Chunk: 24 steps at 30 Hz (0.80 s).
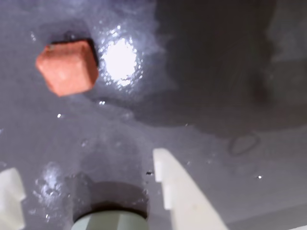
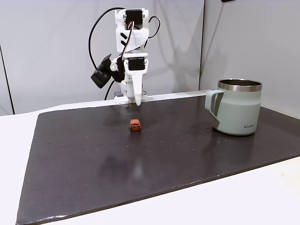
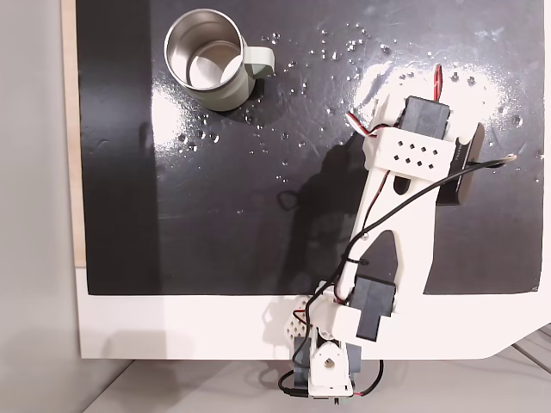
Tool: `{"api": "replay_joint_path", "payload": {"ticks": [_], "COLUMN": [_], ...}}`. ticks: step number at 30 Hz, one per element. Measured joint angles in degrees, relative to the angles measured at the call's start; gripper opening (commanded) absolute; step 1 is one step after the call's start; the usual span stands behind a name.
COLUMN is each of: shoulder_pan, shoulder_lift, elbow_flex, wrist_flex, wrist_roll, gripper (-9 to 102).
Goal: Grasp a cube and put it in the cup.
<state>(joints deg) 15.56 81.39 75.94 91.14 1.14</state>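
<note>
My gripper will next take hold of the rust-orange cube [image 1: 67, 67] by its two opposite sides. It will then drop the cube into the cup [image 1: 111, 221].
A small rust-orange cube [image 1: 67, 67] lies on the dark mat, at the upper left of the wrist view. My gripper [image 1: 91, 189] is open, its two white fingers [image 1: 184, 194] spread wide at the bottom edge, and the cube sits ahead of them and to the left. In a fixed view from the front, the gripper [image 2: 137, 100] points down above the mat, just behind the cube [image 2: 135, 124]. The pale green cup [image 2: 239, 110] stands upright far to the right, empty as seen from above [image 3: 258, 62]. In that top view the arm covers the cube.
A black mat [image 2: 140, 164] covers most of the white table [image 2: 14, 136]. Small shiny specks and a bright light glare [image 1: 119, 60] mark the mat. The arm's base [image 3: 323, 366] is fixed at the table's edge, with wires along the arm.
</note>
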Motion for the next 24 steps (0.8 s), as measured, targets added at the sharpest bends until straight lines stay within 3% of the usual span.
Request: {"api": "replay_joint_path", "payload": {"ticks": [14,24], "shoulder_pan": [3.6,3.6], "shoulder_lift": [-11.1,-21.2], "elbow_flex": [-5.2,-18.1], "wrist_flex": [-0.9,1.1], "wrist_roll": [-2.8,-4.0], "gripper": [31,31]}}
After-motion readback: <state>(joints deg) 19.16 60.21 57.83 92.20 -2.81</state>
